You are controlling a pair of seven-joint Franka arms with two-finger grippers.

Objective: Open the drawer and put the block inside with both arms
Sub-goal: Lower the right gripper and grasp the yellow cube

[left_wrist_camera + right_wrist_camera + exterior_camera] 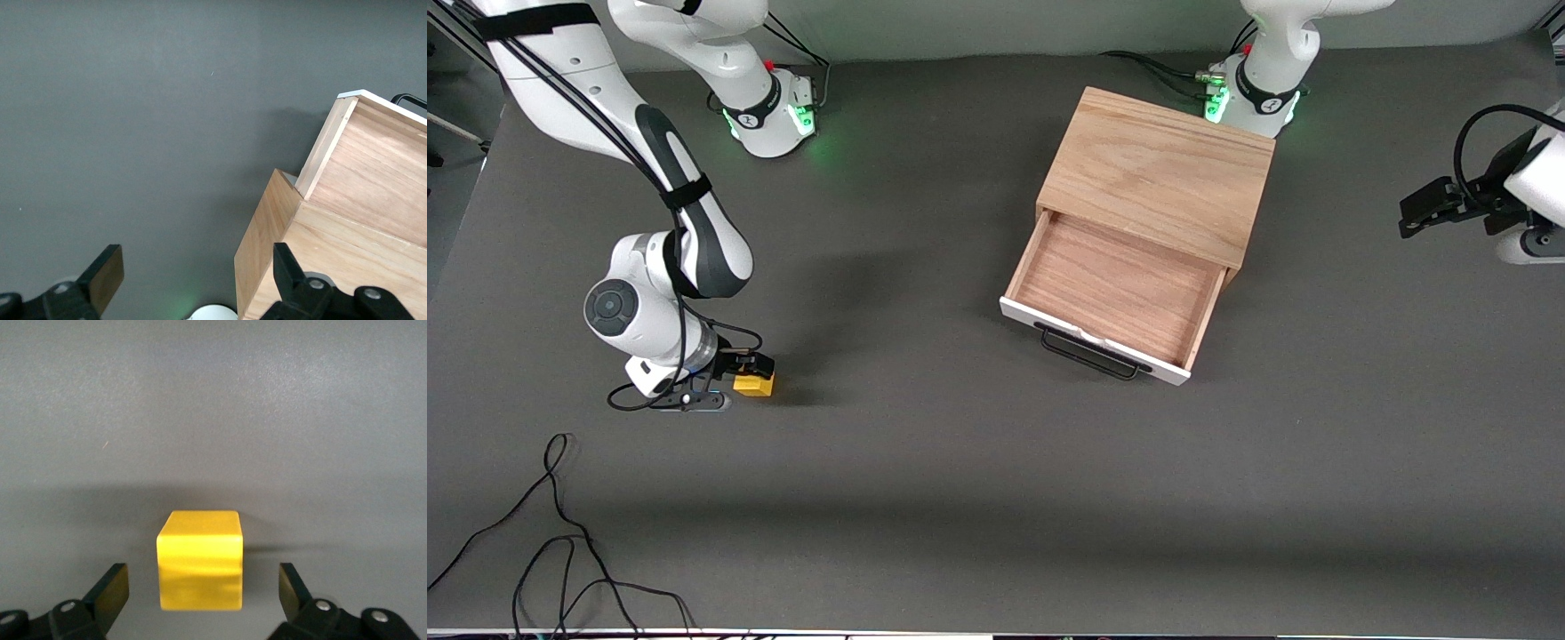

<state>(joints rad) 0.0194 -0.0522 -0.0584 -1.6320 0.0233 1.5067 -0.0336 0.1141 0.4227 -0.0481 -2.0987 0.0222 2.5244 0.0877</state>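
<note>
The robot's right gripper will grab the yellow block by its body point(753, 385) next, and the block will then go inside the open drawer point(1112, 289).
The yellow block point(754, 384) lies on the dark table toward the right arm's end. My right gripper point(740, 373) is low at the block and open. In the right wrist view the block point(199, 560) sits between the two fingers point(110, 590) with a gap on each side, touching neither. The drawer point(1112, 289) is pulled out of the oak box point(1160, 173) and its tray is empty; its black handle point(1089, 354) faces the front camera. My left gripper point(1416, 213) waits open and empty in the air past the box at the left arm's end. The left wrist view shows the box point(333, 267) and drawer point(373, 167).
A loose black cable point(560, 533) lies on the table near the front edge at the right arm's end. The two green-lit arm bases point(774, 116) stand along the back edge, one close to the box's back corner.
</note>
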